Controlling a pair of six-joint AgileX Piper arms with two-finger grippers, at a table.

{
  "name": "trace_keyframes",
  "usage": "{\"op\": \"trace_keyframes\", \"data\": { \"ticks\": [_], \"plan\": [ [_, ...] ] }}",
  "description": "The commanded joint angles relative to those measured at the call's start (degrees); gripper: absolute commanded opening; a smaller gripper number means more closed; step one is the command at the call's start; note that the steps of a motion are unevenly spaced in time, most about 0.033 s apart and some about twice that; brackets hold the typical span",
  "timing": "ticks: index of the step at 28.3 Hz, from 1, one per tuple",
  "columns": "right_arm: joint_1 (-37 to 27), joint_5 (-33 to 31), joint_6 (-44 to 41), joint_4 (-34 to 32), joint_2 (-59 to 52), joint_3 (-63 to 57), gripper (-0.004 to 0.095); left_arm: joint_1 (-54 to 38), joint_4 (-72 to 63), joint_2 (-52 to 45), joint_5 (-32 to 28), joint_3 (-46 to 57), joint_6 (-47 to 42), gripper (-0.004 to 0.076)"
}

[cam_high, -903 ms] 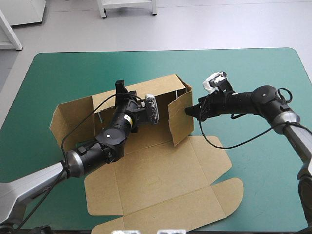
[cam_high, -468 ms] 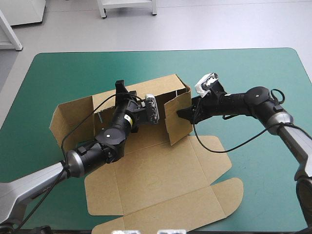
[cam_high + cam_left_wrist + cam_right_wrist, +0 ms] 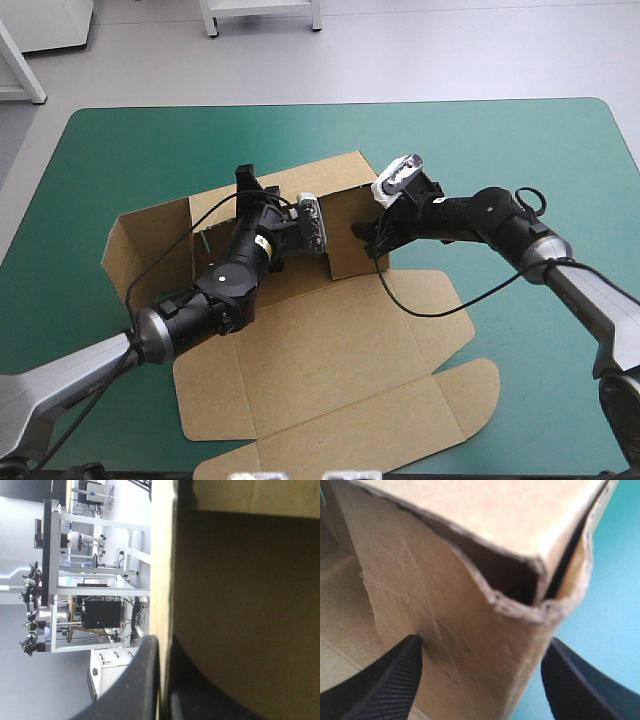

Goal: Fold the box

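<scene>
My right gripper takes hold of the side of the box by the box's crumpled end [image 3: 512, 645] next, to fold the box into shape.
The brown box [image 3: 330, 360] lies mid-table, its lid and flaps flat toward the near edge and its back wall raised. My left gripper [image 3: 246, 183] is shut on the top edge of that back wall. In the left wrist view the board [image 3: 240, 605] stands edge-on between the black fingers of the left gripper [image 3: 165, 680]. My right gripper [image 3: 366, 235] presses on the outside of the right side wall [image 3: 345, 248], which is swung inward. In the right wrist view the right gripper [image 3: 482, 647] is open and straddles a corner of the box [image 3: 460, 580].
The left side flap [image 3: 148, 245] stands angled outward at the box's left end. The teal-green cover [image 3: 520, 150] shows bare to the right and along the far edge. The right arm's cable hangs over the flat flap by the right wall.
My right gripper has moved left and pushed the right side wall inward, toward the back wall. The left gripper has kept its hold and has not moved.
</scene>
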State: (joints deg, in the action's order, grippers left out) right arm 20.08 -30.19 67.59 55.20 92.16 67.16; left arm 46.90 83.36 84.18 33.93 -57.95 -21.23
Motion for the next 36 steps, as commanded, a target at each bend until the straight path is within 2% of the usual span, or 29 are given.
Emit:
{"op": "trace_keyframes", "data": {
  "ticks": [1,4,7,9,13,14,24,27,33,36],
  "plan": [
    [2.0,7.4,-0.4,1.0,-2.2,1.4,0.0588,0.0,0.1,-2.0,0.3,-1.7,-1.7,-0.0009],
    [3.1,11.9,-0.8,1.0,-2.2,1.4,0.0546,0.0,0.1,-2.0,0.5,-1.7,-1.7,-0.0009],
    [3.3,12.9,-1.1,1.0,-2.2,1.4,0.0451,0.0,0.1,-2.0,0.5,-1.7,-2.2,-0.0009],
    [3.3,12.8,-1.3,1.0,-2.2,1.4,0.0340,0.0,0.1,-2.0,0.5,-1.7,-2.3,-0.0008],
    [3.3,11.2,-1.3,0.8,-2.2,1.4,0.0028,0.0,0.1,-2.0,0.4,-1.7,-2.3,-0.0008],
    [3.3,10.8,-1.3,0.8,-2.2,1.4,-0.0012,0.0,0.1,-2.0,0.4,-1.7,-2.3,-0.0009],
    [3.3,9.8,-1.4,0.8,-2.2,1.4,0.0001,0.0,0.0,-2.0,0.1,-1.7,-2.3,0.0003],
    [3.3,9.8,-2.2,0.8,-2.2,1.4,0.0001,0.0,-0.4,-2.0,-1.1,-1.7,-2.3,0.0101],
    [3.3,9.9,-2.6,0.8,-2.2,1.4,0.0001,2.6,0.1,-2.0,-1.6,-2.4,-5.6,0.0426],
    [3.3,11.0,-3.7,0.8,-2.2,1.4,0.0001,4.9,0.1,-2.1,0.0,-2.7,-5.7,0.0442]
  ]
}}
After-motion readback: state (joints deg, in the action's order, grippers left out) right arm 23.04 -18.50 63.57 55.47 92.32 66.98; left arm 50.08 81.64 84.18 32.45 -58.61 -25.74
